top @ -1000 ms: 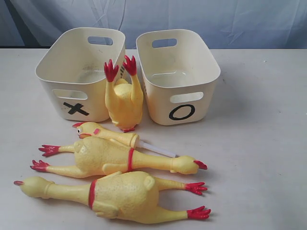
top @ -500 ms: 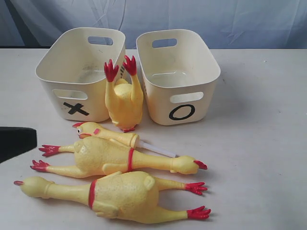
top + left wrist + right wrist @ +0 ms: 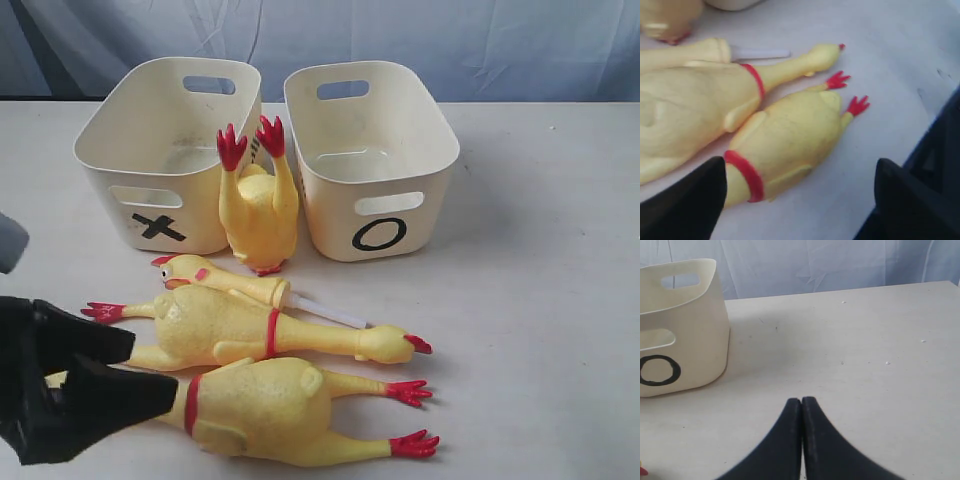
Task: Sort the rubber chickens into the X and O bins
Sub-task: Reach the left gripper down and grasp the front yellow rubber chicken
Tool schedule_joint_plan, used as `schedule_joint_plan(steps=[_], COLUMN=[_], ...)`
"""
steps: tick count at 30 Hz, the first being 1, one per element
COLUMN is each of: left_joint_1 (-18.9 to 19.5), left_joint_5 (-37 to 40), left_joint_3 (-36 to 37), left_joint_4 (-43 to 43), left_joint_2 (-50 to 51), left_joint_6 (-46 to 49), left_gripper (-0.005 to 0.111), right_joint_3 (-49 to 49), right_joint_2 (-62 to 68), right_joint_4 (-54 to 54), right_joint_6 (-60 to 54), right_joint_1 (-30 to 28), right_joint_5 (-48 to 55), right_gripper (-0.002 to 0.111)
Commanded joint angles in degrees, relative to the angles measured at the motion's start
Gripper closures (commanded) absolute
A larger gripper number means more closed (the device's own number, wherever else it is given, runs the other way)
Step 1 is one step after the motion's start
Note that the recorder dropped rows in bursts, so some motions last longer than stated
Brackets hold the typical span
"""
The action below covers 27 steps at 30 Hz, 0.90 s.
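The front rubber chicken needs to be sorted into its bin [image 3: 372,170]. My left gripper should grab the chicken next by its plump body [image 3: 265,410].
Two cream tubs stand at the back, the X bin [image 3: 112,206] on the left and the O bin [image 3: 336,216] on the right. A small rubber chicken [image 3: 258,208] leans feet-up between them. In front lie the small chicken with a white tube [image 3: 228,282], a large red-banded chicken [image 3: 225,325] and a second large one [image 3: 270,405] nearest the front. My left gripper [image 3: 154,368] is open and covers that front chicken's head and neck. In the left wrist view its neck band [image 3: 746,172] lies beside one finger [image 3: 705,192]. My right gripper [image 3: 801,401] is shut and empty over bare table, near the O bin [image 3: 685,335].
A blue cloth backdrop [image 3: 420,40] hangs behind the white table [image 3: 540,300]. Bare table stretches to the right of the O bin and of the chickens. The right arm does not appear in the exterior view.
My left gripper has come in from the left edge and now sits open over the head end of the front large chicken. The chickens and bins have not moved.
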Motion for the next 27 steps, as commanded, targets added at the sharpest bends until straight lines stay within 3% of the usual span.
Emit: schedule_joint_plan(steps=[1, 4, 9, 18, 22, 24, 26, 27], left_joint_1=[-7.18, -13.91, -25.2, -38.12, -43.57, -45.52, -45.87, -45.87], left_joint_5=[-4.49, -15.33, -29.21, -39.6, -39.6, -39.93, -36.67, -34.18], left_joint_3=[0.12, -0.95, -2.57, -6.91, -9.48, -9.66, -9.66, -9.66], left_joint_4=[-0.05, 3.79, 2.84, 2.0, -0.71, -0.72, -0.72, -0.72], left_joint_2=[6.43, 10.83, 18.16, 30.33, 38.36, 41.1, 42.82, 42.99], left_joint_6=[13.5, 17.51, 28.84, 30.51, 30.4, 30.4, 30.4, 30.14], left_gripper=[0.03, 0.03, 0.018, 0.014, 0.014, 0.019, 0.041, 0.064], right_joint_3=[0.13, 0.13, 0.13, 0.13, 0.13, 0.13, 0.13, 0.13], right_joint_2=[-0.18, -0.18, -0.18, -0.18, -0.18, -0.18, -0.18, -0.18], right_joint_4=[-0.09, -0.09, -0.09, 0.02, -0.09, -0.09, -0.08, -0.08], right_joint_6=[0.01, 0.01, 0.01, 0.01, 0.01, 0.01, 0.01, 0.01], right_joint_1=[0.19, 0.19, 0.19, 0.19, 0.19, 0.19, 0.19, 0.19], right_joint_5=[-0.68, -0.68, -0.68, -0.55, -0.55, -0.55, -0.7, -0.7], right_gripper=[0.108, 0.108, 0.108, 0.108, 0.108, 0.108, 0.108, 0.108])
